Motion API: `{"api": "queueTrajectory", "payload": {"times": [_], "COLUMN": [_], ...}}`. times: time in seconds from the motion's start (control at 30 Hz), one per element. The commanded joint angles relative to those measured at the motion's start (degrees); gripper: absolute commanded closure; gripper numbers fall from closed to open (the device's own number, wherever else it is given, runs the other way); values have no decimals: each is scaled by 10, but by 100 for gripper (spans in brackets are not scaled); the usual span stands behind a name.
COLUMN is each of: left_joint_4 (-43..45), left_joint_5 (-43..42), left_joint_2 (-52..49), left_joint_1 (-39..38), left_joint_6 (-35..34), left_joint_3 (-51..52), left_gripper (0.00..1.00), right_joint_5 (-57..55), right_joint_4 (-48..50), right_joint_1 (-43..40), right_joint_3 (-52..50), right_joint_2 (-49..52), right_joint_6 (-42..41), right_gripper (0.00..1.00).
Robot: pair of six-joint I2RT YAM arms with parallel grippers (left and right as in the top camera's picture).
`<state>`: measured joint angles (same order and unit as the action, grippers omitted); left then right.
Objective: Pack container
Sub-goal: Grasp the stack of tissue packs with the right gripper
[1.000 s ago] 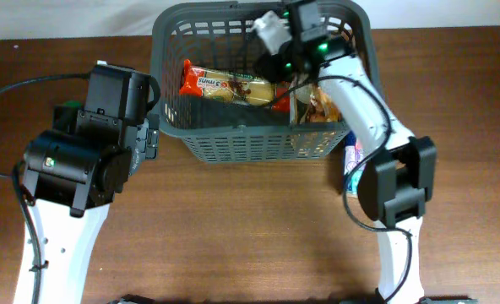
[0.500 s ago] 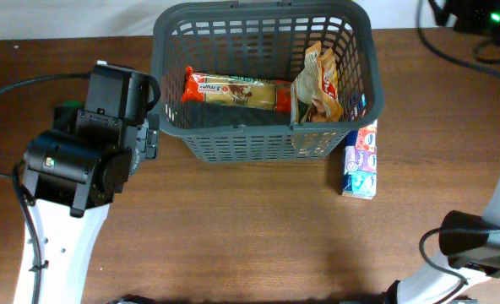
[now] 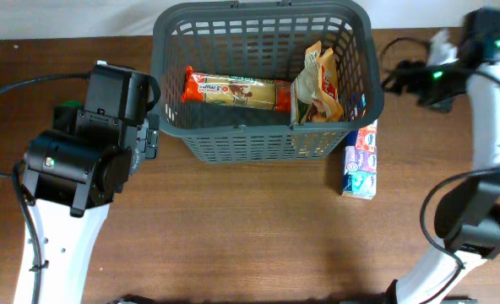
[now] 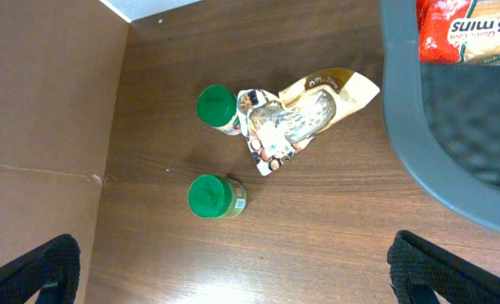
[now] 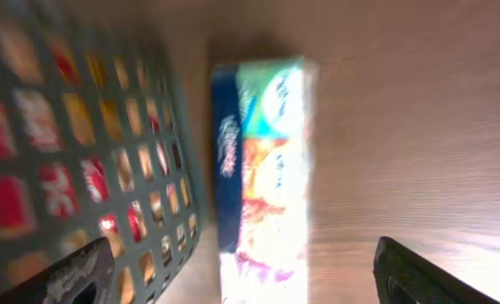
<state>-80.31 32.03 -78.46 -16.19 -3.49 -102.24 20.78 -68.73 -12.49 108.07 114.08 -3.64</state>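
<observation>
My right gripper takes hold of the stack of tissue packs across its narrow width next. The stack's length then stays free to pack into the dark grey basket (image 3: 258,143) (image 5: 106,173).
The dark grey basket (image 3: 258,143) stands at the table's far middle. It holds a red and beige quick-cook noodle pack (image 3: 233,89) and a snack bag (image 3: 317,84). A stack of tissue packs lies outside, against the basket's right side; it also shows in the right wrist view (image 5: 271,160) beside the lattice wall (image 5: 81,127). My right gripper (image 5: 246,274) is open and empty, above the stack of tissue packs; in the overhead view the gripper is right of the basket. My left gripper (image 4: 237,270) is open and empty, left of the basket corner (image 4: 436,160).
Two green-lidded jars (image 4: 216,107) (image 4: 209,196) and a beige pouch (image 4: 296,122) lie on the table left of the basket, hidden under my left arm (image 3: 89,143) in the overhead view. A white wall runs along the table's far edge.
My right gripper left the basket, swung to the far right, then came back beside the basket's right side. The snack bag now rests in the basket. The left arm has not moved.
</observation>
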Motion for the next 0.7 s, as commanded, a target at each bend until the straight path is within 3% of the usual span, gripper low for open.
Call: {"api": "queueTrajectory", "payload": {"times": [0.0,0.1,0.37,0.43,0.47,0.5,0.53,0.57,0.6,0.67], "left_joint_4": [2,2,2,2,2,2,2,2,2,2], "left_joint_5": [12,12,12,12,12,12,12,12,12,12], "left_joint_2": [-1,-1,-1,-1,-1,-1,-1,-1,-1,-1], "left_joint_1": [3,3,3,3,3,3,3,3,3,3], "left_joint_6": [0,0,0,0,0,0,0,0,0,0], "left_joint_3": [-2,-2,-2,-2,-2,-2,-2,-2,-2,-2], "left_gripper": [1,1,1,1,1,1,1,1,1,1], "right_joint_5": [11,12,11,11,11,11,11,10,11,11], "right_joint_4": [61,140,218,228,232,236,239,243,251,256], "right_joint_1": [34,46,46,46,46,46,45,45,41,31], "right_joint_3": [-89,-184,-302,-315,-319,-320,-320,-320,-319,-312], "right_joint_2": [-2,-2,-2,-2,-2,-2,-2,-2,-3,-4], "right_joint_6": [-21,-44,-44,-44,-44,-44,-44,-48,-60,-77], "right_gripper": [9,8,9,14,21,39,71,90,96,96]}}
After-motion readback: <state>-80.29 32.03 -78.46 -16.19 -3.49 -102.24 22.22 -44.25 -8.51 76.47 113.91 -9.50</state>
